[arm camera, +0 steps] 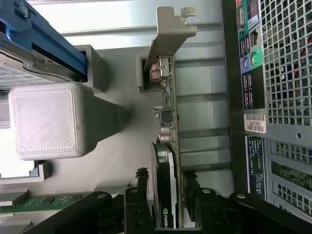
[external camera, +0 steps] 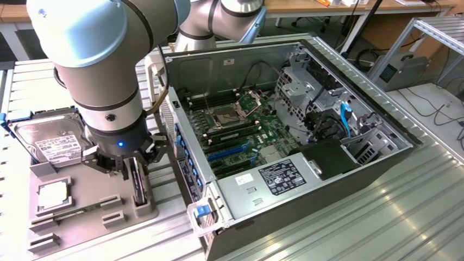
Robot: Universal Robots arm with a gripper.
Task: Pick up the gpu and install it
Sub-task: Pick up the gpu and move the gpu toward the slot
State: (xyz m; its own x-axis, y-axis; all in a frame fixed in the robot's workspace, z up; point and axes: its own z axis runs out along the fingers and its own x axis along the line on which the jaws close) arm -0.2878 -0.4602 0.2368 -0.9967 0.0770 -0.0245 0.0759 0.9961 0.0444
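The silver bracket (arm camera: pixel 170 34) flares out at one end of the GPU, so I need to grab the GPU next by its black fan shroud (arm camera: pixel 165 187), where two flat sides face outward.
The gpu (external camera: pixel 138 184) stands on edge in a slot of the grey holder tray (external camera: pixel 80 187), at the exterior view's left beside the open computer case (external camera: pixel 217 60). In the wrist view the gpu (arm camera: pixel 168 141) is a thin black card with a green board edge and a silver bracket (arm camera: pixel 170 34) at its far end. My gripper (external camera: pixel 136 165) has come down over it. The gripper (arm camera: pixel 165 178) has one finger on each side of the card with a narrow gap on both sides, so it is open.
A silver hard drive (external camera: pixel 51 142) in a blue frame (arm camera: pixel 44 41) and a small square chip (external camera: pixel 52 196) sit on the same tray. A grey post (arm camera: pixel 46 119) rises beside the card. Inside the case the motherboard shows blue slots (external camera: pixel 228 152). The case's rear panel (arm camera: pixel 278 97) is close by.
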